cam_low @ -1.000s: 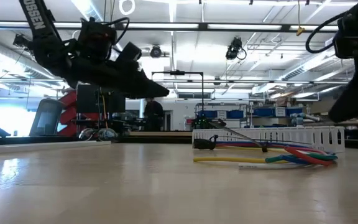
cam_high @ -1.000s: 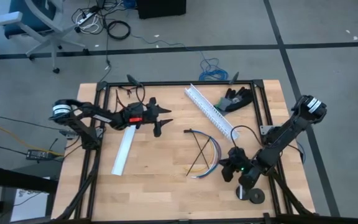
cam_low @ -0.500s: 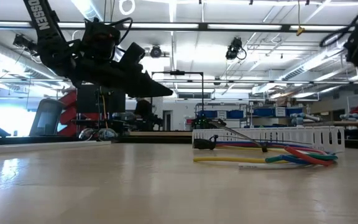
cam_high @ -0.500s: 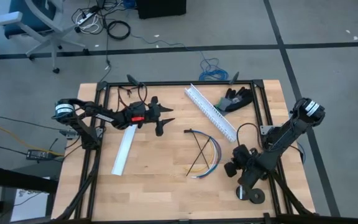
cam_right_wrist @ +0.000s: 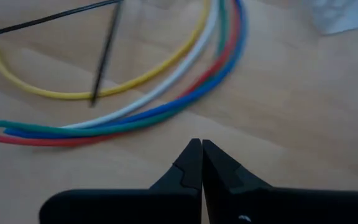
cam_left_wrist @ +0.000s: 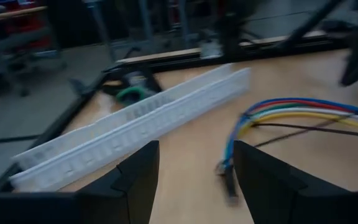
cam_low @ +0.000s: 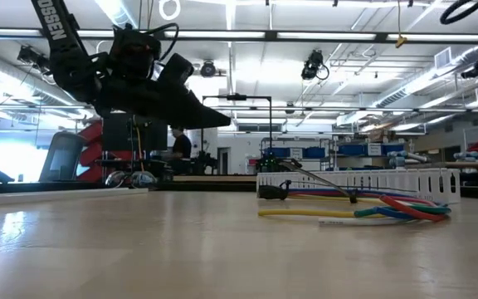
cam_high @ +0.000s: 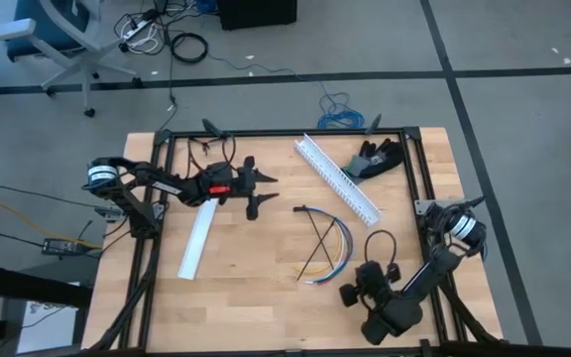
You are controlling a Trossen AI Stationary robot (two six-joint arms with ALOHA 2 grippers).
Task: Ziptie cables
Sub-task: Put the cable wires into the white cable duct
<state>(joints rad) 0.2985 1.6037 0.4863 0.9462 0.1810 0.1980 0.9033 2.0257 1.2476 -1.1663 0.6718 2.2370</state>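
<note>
My left gripper grabs the bundle by its dark connector end (cam_high: 299, 209) (cam_left_wrist: 229, 183) next, to lift the ziptied cables to the white cable duct.
The cables (cam_high: 337, 241), a curved bundle of yellow, white, green, red and blue wires, lie flat on the wooden table right of centre; they also show in the right wrist view (cam_right_wrist: 166, 93). Two thin black zipties (cam_high: 317, 241) are looped round them, their tails crossing on the wood (cam_right_wrist: 106, 56). My right gripper (cam_high: 346, 292) is shut and hovers just on the near side of the cables' loose ends, touching nothing (cam_right_wrist: 201, 149). My left gripper (cam_high: 266, 195) hangs open above the table left of centre, pointing toward the cables (cam_left_wrist: 194, 180).
A white slotted channel (cam_high: 338, 178) lies slantwise beyond the cables. A second white strip (cam_high: 198, 241) lies at the left. A dark and green glove (cam_high: 375, 159) sits at the far right corner. Black frame rails (cam_high: 285, 133) border the table.
My right gripper has swung toward the table's near edge and a little leftward, tipping to point more steeply down, and now stands close to the cables' near ends. The cables and zipties have not moved.
</note>
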